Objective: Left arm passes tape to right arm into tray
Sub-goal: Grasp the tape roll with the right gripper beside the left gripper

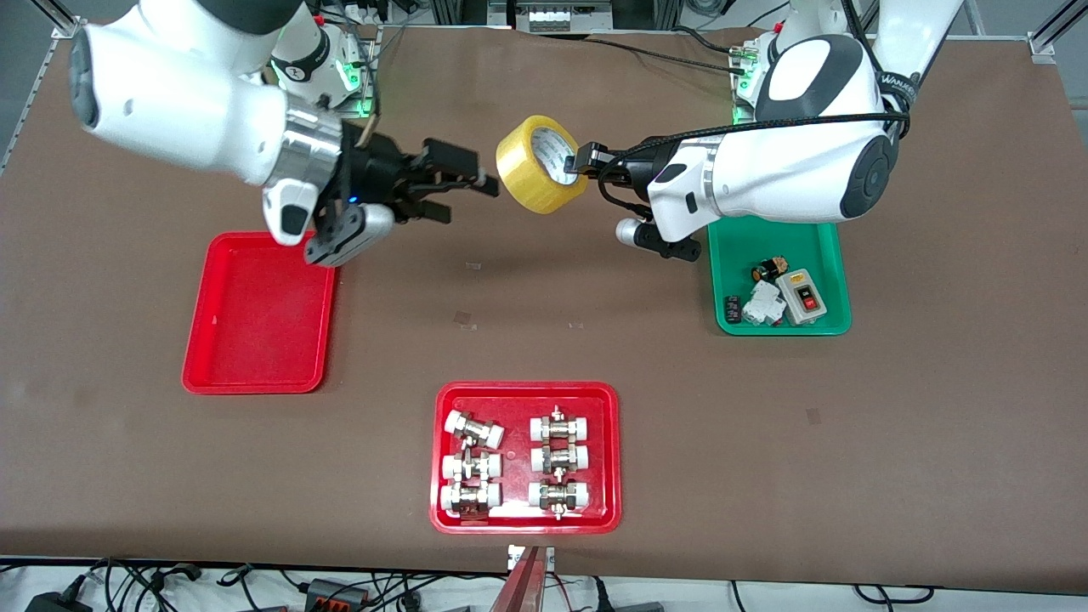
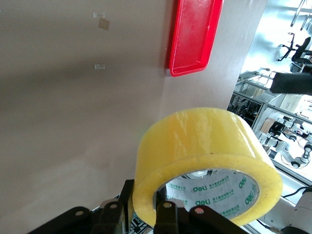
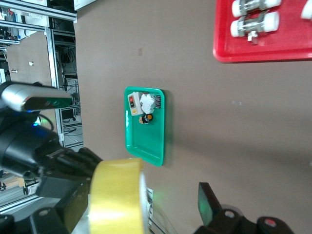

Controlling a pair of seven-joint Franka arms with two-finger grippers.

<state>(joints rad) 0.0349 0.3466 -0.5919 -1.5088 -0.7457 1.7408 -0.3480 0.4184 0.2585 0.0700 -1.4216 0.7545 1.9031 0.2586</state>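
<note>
The tape needs to be handed over into the plain red tray [image 1: 259,314]. My right gripper should next grab the tape by its flat yellow sides [image 1: 519,167].
The yellow tape [image 1: 540,163] hangs in the air over the middle of the table, held up on edge. My left gripper [image 1: 580,164] is shut on its wall, one finger inside the white core and one outside; the left wrist view shows the tape [image 2: 204,146] in that gripper [image 2: 146,207]. My right gripper [image 1: 466,194] is open, close beside the tape and pointing at it, not touching. In the right wrist view the tape [image 3: 117,200] sits in line with the gap of that gripper [image 3: 139,217]. The plain red tray [image 1: 259,314] lies empty under the right arm.
A red tray [image 1: 527,514] with white-capped metal fittings lies nearest the front camera. A green tray [image 1: 780,323] holding small electrical parts lies under the left arm. Cables run along the table's edge by the robot bases.
</note>
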